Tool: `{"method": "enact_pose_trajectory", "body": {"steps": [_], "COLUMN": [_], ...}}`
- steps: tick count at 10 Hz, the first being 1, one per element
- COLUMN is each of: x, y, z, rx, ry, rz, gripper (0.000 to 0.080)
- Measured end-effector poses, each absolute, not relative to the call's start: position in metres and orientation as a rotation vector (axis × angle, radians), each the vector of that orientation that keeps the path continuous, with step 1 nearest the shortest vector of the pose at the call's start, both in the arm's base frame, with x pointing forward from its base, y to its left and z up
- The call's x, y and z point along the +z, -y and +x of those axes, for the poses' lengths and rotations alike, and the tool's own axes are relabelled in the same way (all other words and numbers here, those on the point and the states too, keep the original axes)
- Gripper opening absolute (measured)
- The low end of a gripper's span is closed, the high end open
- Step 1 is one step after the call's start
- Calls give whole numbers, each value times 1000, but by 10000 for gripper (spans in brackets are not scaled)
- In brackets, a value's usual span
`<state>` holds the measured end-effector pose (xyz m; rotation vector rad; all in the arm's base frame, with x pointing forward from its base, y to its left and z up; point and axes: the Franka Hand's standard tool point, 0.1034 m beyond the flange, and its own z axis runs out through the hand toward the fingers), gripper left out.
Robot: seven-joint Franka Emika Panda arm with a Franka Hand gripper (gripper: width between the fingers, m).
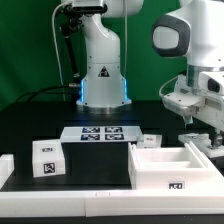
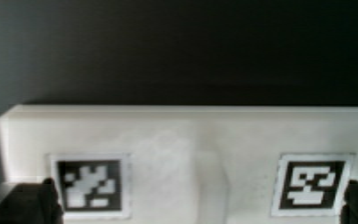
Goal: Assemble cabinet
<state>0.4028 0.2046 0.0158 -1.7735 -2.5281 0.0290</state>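
I need to close my gripper on the panel now, because my fingers are around the raised line (image 2: 211, 185) of the white tagged panel. Closing now would hold it.
The cabinet (image 1: 160, 176) is a large white open box at the front of the exterior view's right, with a small tag on its near face. My gripper (image 1: 198, 130) hangs beyond the box, over a separate white part. In the wrist view a white panelled face of that separate part (image 2: 194, 150) with two square tags fills the lower half. My gripper (image 2: 194, 212) is open, with its dark fingertips (image 2: 23, 205) set wide apart at either side of that face. I cannot tell whether they touch it.
The marker board (image 1: 100, 133) lies in the middle of the black table in front of the arm's base (image 1: 103, 92). A small white two-tag cube (image 1: 46, 160) stands at the exterior view's left, a flat white piece (image 1: 5, 170) at the far left, and a small white part (image 1: 151, 141) behind the cabinet.
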Motion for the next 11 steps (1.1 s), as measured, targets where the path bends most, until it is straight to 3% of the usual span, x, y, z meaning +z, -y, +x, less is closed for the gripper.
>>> {"method": "enact_pose_trajectory", "body": {"steps": [2,3,4,5,6,7,8,9,11], "x": [14,14,13,13,11,11,11,12,13], "y": [-204,-204,-204,-203,-203,-204,-203,-203,-203], "z": [401,401,401,401,400,400,400,401,401], "rx": [35,35,36,38,41,40,40,36,35], "ry": [2524,2524,2523,2521,2518,2518,2518,2519,2519], "rz": [-1772,-1772,-1773,-1774,-1774,-1773,-1773,-1776,-1776], "gripper": [797,698,698,498,362,362,167,67,67]}}
